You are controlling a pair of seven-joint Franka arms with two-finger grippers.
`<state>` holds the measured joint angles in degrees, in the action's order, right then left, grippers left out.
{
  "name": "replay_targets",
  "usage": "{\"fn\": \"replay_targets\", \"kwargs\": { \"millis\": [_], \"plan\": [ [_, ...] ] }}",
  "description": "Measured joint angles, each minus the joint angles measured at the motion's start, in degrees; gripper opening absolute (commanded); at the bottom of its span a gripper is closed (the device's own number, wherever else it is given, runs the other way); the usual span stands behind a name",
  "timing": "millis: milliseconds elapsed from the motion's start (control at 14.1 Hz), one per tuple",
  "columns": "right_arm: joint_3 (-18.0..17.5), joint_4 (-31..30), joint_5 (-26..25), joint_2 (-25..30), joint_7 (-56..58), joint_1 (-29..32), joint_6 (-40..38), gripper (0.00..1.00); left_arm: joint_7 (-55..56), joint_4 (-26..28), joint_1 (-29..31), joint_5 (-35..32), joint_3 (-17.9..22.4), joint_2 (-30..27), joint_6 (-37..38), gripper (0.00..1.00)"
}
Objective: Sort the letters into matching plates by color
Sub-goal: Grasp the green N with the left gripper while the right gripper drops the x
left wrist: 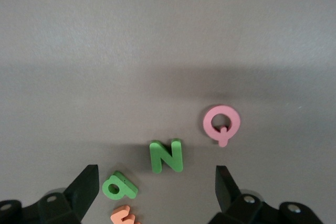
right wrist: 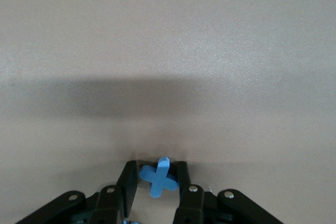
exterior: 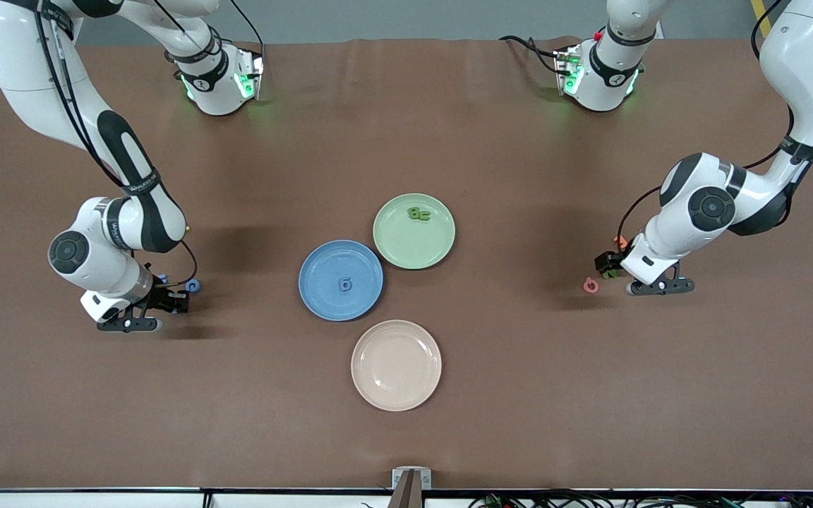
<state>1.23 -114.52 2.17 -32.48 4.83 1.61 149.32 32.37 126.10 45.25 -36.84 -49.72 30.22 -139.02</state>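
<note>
My left gripper will next grab the N's two upright strokes to sort the green N onto the pale green plate [exterior: 406, 247].
My right gripper [exterior: 178, 302] is low at the right arm's end of the table, shut on a blue X letter [right wrist: 159, 179]. A blue ring-shaped letter [exterior: 193, 286] lies beside it. My left gripper [exterior: 607, 267] is open and low over a green N [left wrist: 167, 156] and a green p-shaped letter [left wrist: 119, 185], which lie between its spread fingers. The blue plate [exterior: 322, 296] holds one blue letter [exterior: 344, 283]. The pale green plate [exterior: 406, 247] holds two green letters [exterior: 418, 213].
A beige plate [exterior: 396, 365] sits nearer the front camera than the other two plates. A pink Q [left wrist: 222, 123] and an orange letter [left wrist: 124, 216] lie by the green letters. The pink letter [exterior: 591, 285] also shows in the front view.
</note>
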Motion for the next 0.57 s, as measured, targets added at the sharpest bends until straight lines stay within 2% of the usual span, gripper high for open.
{"fn": "replay_targets", "kwargs": {
  "millis": [71, 284, 427, 569],
  "plan": [
    [0.0, 0.1, 0.0, 0.0, 0.0, 0.0, 0.0, 0.12, 0.0, 0.7, 0.3, -0.1, 0.0, 0.1, -1.0, 0.93],
    [0.0, 0.1, 0.0, 0.0, 0.0, 0.0, 0.0, 0.04, 0.0, 1.6, 0.3, -1.2, 0.0, 1.0, -2.5, 0.84],
    [0.0, 0.3, 0.0, 0.0, 0.0, 0.0, -0.6, 0.04, 0.1, 1.6, 0.3, -2.7, 0.0, 2.0, -2.6, 0.77],
    [0.0, 2.4, 0.0, 0.0, -0.1, 0.0, -5.0, 0.01, 0.1, 1.6, 0.4, -3.7, 0.5, 2.8, -3.0, 0.7]
  ]
}}
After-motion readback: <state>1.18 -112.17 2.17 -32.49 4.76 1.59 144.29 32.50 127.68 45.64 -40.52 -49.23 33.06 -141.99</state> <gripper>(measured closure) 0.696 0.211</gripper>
